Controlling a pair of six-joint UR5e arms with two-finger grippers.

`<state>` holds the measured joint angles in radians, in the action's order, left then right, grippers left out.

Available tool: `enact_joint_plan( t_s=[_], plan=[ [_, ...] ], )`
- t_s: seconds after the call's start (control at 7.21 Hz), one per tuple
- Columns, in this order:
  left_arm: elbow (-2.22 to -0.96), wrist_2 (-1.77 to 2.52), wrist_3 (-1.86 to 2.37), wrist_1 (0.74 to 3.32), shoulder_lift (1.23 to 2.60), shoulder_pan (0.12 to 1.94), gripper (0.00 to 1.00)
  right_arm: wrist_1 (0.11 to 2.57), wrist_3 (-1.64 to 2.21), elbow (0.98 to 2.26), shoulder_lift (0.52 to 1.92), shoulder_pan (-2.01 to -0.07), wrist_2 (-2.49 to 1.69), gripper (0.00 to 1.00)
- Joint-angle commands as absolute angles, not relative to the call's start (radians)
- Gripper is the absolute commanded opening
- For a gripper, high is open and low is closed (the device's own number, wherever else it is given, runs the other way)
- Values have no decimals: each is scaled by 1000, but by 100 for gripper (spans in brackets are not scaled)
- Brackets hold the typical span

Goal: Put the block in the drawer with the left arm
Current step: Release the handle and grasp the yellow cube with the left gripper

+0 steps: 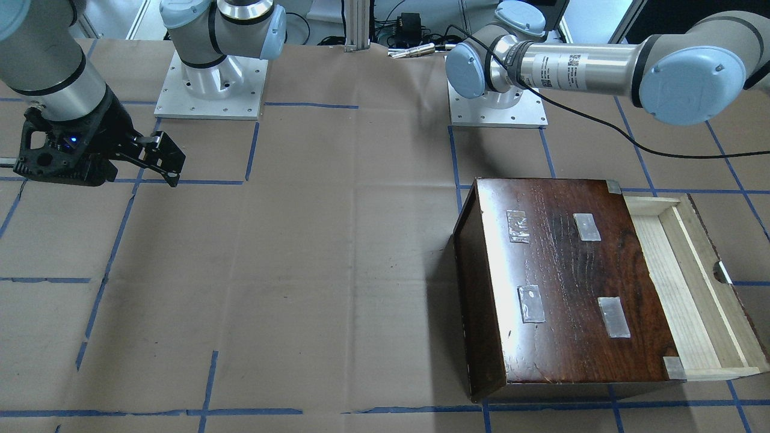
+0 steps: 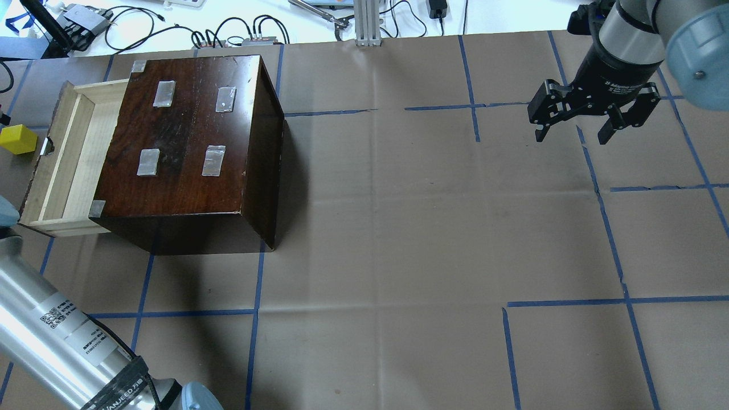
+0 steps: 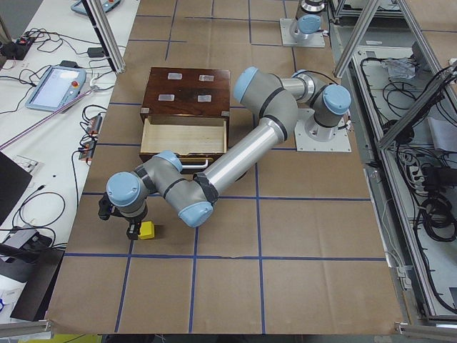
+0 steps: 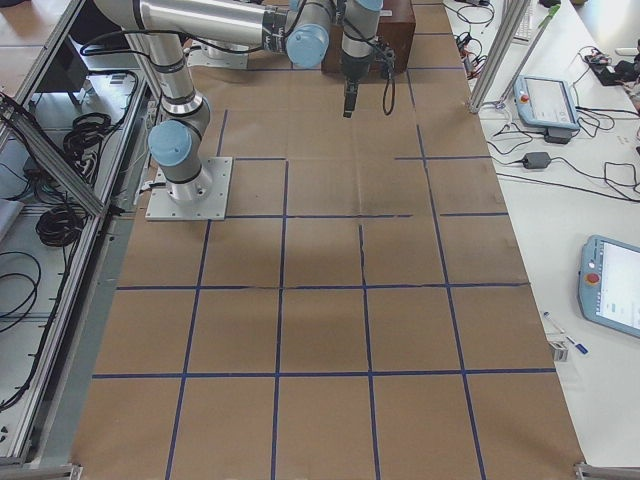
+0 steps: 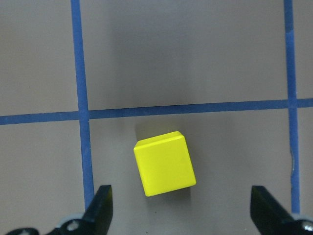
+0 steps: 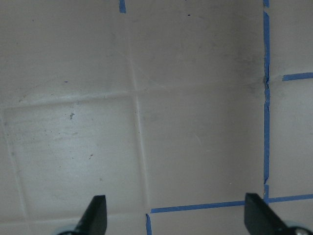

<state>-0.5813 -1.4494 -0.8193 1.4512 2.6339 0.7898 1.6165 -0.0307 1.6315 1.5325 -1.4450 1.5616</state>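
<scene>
My left gripper grips the opposite sides of the yellow block next, to place it in the pale wood drawer [image 1: 686, 285].
The yellow block [image 5: 165, 164] lies on the brown paper table, beyond the drawer's front; it also shows in the overhead view [image 2: 18, 139] and the left side view [image 3: 147, 230]. My left gripper [image 5: 183, 213] hangs over it, open, with one fingertip [image 5: 102, 203] on each side and not touching it. The pale wood drawer [image 2: 68, 159] is pulled out of the dark-brown cabinet [image 2: 188, 142] and holds nothing. My right gripper [image 2: 572, 134] is open and empty above bare paper, far from the cabinet.
The left arm [image 2: 51, 336] reaches around the cabinet's near side. Blue tape lines [image 2: 256, 285] grid the table. Cables and boxes [image 2: 228, 37] lie along the far edge. The arm base plates [image 1: 210, 84] stand at the robot's side.
</scene>
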Motion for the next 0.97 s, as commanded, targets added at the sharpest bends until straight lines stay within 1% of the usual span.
enact_joint_plan(
  t_s=[0.0,0.42,0.55,0.69,0.83],
  plan=[
    [-580,-1448,-816,1440,2677,787,99,1617,-31,1632,1532,-1445,1562,100],
    [-577,-1450,-805,1424,2707,787,98,1617,-31,1632,1532,-1445,1562,100],
    [-577,-1457,-805,1425,2707,787,86,1617,-31,1632,1532,-1445,1562,100],
    [-574,-1477,-804,1425,2706,787,66,1617,-31,1632,1532,-1445,1562,100],
    [-566,-1479,-804,1428,2706,787,51,1617,-31,1632,1532,-1445,1562,100]
  ],
)
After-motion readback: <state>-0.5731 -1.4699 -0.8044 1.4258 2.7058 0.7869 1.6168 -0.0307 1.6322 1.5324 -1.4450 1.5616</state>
